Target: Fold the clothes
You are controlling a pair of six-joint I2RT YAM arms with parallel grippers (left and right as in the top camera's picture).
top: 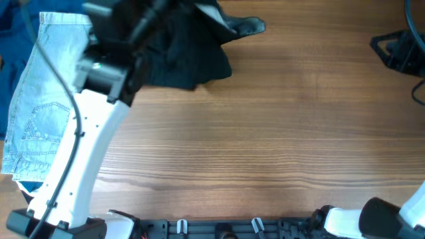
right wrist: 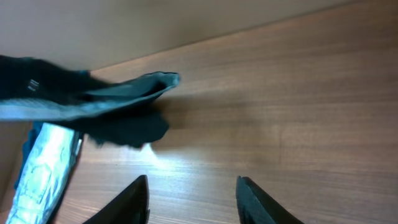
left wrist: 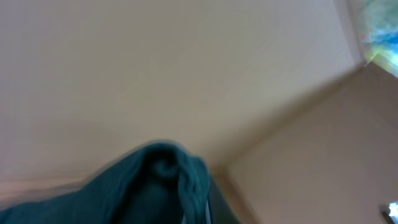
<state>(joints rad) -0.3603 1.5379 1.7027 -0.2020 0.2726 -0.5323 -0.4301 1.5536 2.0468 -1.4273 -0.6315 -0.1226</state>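
My right gripper is opposite my left gripper and needs to grab the dark garment (top: pixel 192 56) next by its free end that sticks out. Then the garment can be spread for folding.
A dark teal-black garment (top: pixel 192 56) lies bunched at the back of the table, with part of it lifted. My left gripper (top: pixel 147 25) reaches into it from the left and is shut on a fold of it. The left wrist view shows only that bunched cloth (left wrist: pixel 155 193) against a wall, and the fingers are hidden. A pair of light blue jeans (top: pixel 46 99) lies flat at the far left edge. My right gripper (right wrist: pixel 191 193) is open and empty, high over bare wood at the back right. The right wrist view shows the dark garment (right wrist: pixel 124 106) and the jeans (right wrist: pixel 46 162) far off.
My right gripper, black with cables, is at the back right. Blue cloth (top: pixel 13 20) shows at the top left corner. The right arm's base (top: pixel 385 216) is at the front right. The wooden table (top: pixel 279 133) stretches between the garment and the right arm.
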